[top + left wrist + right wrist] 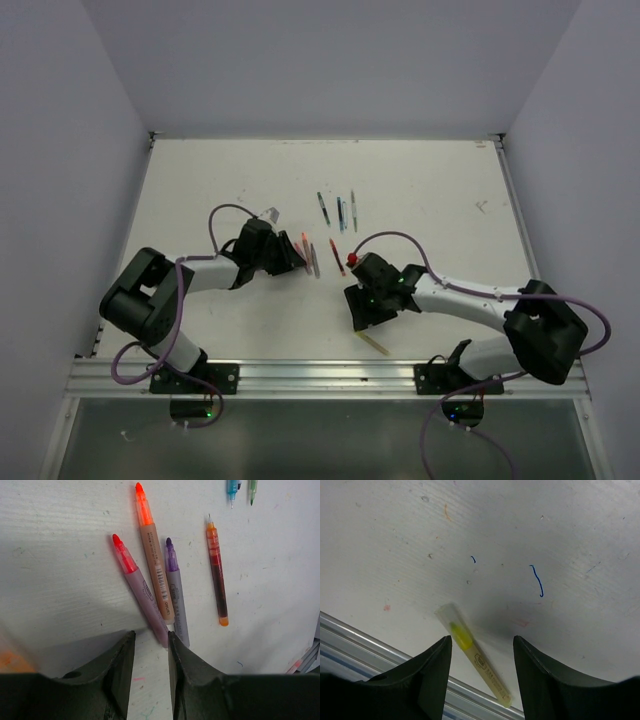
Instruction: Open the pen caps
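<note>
I should next grab the yellow pen (475, 655) by its body with my right gripper, so that the pen's clear cap stays free for my left gripper to open.
Three pens with bare tips lie side by side in the left wrist view: a red-tipped one (140, 592), an orange one (154, 560) and a purple one (176, 592). A fourth, orange-brown pen (217, 572) lies apart to their right. My left gripper (151, 641) is open and empty, just short of the red-tipped pen's rear end. A yellow pen (475, 655) lies by the table's near edge with a clear cap (449, 617) over its tip. My right gripper (482, 642) hangs open above it, a finger on each side. In the top view the left gripper (292, 258) and right gripper (366, 318) are apart.
Four more pens (340, 212) lie in a row further back on the white table (430, 190). A red pen (337, 258) lies between the arms, a small red part of the right arm (351, 257) beside it. The aluminium rail (375, 647) runs along the near edge, close to the yellow pen.
</note>
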Controlling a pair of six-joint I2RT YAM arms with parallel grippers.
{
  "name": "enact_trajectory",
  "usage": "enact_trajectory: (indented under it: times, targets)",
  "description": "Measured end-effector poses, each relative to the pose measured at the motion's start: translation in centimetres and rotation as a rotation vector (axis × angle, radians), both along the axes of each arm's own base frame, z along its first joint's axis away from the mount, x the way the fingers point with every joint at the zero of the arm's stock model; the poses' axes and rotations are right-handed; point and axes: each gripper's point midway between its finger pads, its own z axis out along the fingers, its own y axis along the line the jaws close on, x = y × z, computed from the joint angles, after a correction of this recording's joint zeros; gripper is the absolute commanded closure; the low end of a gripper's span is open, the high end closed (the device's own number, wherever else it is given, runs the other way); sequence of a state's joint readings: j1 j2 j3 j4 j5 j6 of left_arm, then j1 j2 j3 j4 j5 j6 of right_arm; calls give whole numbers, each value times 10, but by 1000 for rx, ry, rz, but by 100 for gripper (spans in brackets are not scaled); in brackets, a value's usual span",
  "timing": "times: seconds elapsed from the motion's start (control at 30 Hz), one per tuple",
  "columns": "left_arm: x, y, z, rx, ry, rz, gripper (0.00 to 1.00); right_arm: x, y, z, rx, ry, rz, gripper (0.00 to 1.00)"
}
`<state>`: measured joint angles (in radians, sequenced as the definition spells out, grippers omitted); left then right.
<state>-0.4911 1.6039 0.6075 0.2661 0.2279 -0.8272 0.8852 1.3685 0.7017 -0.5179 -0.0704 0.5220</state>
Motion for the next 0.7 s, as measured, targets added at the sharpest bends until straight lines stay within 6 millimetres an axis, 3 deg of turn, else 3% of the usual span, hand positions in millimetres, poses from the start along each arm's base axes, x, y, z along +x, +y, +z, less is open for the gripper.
enact_trajectory:
  times: [0.37, 0.7]
  targets:
    - [-2, 1, 8, -10, -20, -1, 62, -22, -5, -6, 15, 2, 22, 48]
    - [-1, 1, 23, -25, -56, -1, 57, -45, 0, -12, -7, 0, 60, 74]
